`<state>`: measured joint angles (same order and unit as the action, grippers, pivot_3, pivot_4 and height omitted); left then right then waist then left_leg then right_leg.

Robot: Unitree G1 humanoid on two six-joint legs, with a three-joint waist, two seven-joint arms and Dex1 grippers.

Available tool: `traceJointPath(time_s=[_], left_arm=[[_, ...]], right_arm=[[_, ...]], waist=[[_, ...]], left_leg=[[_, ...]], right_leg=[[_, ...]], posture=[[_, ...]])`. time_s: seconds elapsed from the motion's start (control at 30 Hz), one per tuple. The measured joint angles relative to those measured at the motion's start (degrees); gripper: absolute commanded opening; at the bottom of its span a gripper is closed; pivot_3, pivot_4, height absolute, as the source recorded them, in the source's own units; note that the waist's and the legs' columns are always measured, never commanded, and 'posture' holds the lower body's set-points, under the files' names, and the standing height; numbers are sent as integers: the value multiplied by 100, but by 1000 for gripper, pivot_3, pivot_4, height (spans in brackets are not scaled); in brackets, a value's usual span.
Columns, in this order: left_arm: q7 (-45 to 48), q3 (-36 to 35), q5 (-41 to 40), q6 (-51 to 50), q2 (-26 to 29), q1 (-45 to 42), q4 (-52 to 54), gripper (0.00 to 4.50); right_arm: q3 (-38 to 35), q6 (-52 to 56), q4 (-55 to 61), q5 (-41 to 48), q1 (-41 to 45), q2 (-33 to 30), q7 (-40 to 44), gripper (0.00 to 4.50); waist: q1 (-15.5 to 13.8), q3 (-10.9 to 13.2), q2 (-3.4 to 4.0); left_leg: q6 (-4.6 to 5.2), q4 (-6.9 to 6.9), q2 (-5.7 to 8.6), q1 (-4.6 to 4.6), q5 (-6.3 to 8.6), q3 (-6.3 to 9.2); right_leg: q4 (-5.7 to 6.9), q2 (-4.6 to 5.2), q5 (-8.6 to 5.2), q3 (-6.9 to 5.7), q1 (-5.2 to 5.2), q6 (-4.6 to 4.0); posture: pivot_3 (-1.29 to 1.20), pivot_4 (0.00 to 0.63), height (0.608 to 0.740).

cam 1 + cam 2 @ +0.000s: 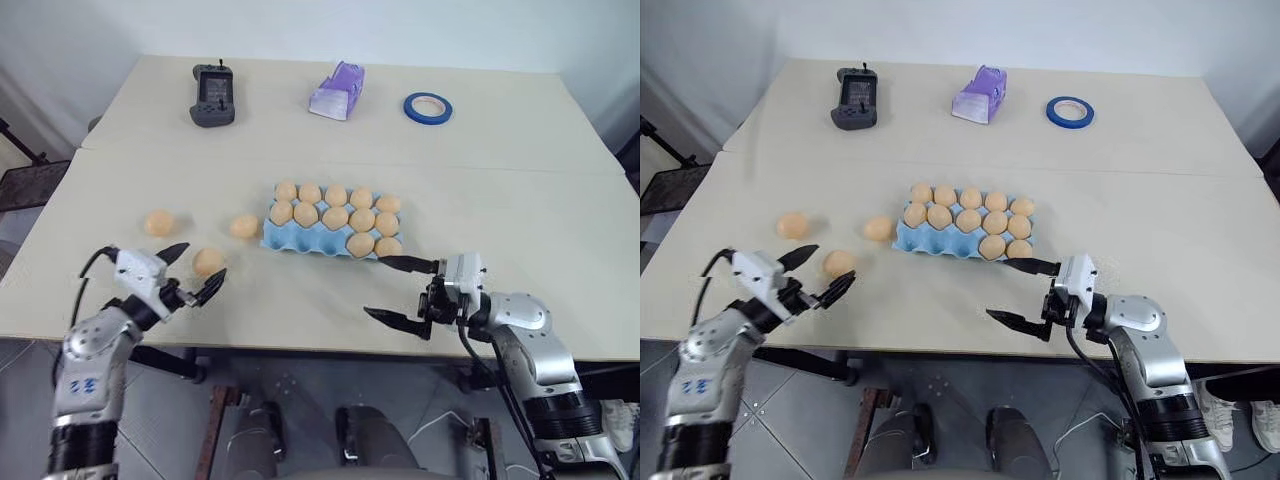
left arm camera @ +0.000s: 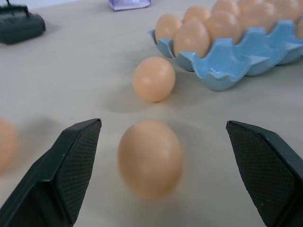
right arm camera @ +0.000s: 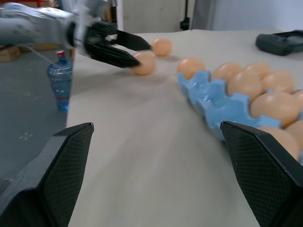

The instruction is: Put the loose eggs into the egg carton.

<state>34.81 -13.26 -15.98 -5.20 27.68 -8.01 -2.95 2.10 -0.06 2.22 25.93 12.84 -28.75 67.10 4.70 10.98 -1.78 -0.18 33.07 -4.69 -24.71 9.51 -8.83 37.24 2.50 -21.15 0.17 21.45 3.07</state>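
Note:
My left gripper takes hold of the loose egg around its rounded middle [image 1: 209, 262] next, to fill an empty cup in the egg carton [image 1: 298, 243].
The light blue egg carton [image 1: 298, 243] sits mid-table with several pale orange eggs in its cups. Three loose eggs lie to its left: one [image 1: 244, 227] close to the carton's left end, one [image 1: 159, 223] farther left, and one [image 1: 208, 262] nearer the front edge. My left gripper [image 1: 195, 272] is open, its fingers on either side of that nearest egg [image 2: 150, 158] with gaps on both sides. My right gripper [image 1: 378, 287] is open and empty, just in front of the carton's right end, pointing left.
A black handheld controller [image 1: 212, 97], a lilac plastic thing [image 1: 337, 90] and a blue tape roll [image 1: 428, 107] stand along the far side of the table. A water bottle [image 3: 60, 80] stands on the floor beyond the table's left edge.

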Motion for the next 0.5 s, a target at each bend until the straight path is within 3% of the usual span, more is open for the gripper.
traceJointPath(time_s=[0.03,0.13,0.33,0.5], left_arm=[[-49,81,68,0,-29,-82,-142,4500],[-50,170,122,0,-32,-208,-411,3899],[-8,140,56,-40,9,-217,-434,2001],[244,166,-271,-411,41,-431,81,2001]], right_arm=[[8,0,8,-6,4,2,-7,4484],[-6,0,13,-14,10,3,-93,4500],[-23,-15,25,-35,18,3,-280,4500],[-82,-114,24,-104,-27,3,-474,4500]], waist=[[4,1,-2],[6,0,-3],[-8,0,-3],[-48,1,-4]], left_leg=[[1,4,0,-1,-1,0],[-1,9,-4,1,-2,1],[-3,18,-4,2,-3,2],[-4,19,-4,-1,-4,4]], right_leg=[[6,-1,0,1,3,1],[17,-7,-1,1,5,1],[23,-5,0,1,2,2],[25,-5,0,-3,1,2]], posture=[[0,150,740],[0,150,740],[0,150,740],[0,150,740]])
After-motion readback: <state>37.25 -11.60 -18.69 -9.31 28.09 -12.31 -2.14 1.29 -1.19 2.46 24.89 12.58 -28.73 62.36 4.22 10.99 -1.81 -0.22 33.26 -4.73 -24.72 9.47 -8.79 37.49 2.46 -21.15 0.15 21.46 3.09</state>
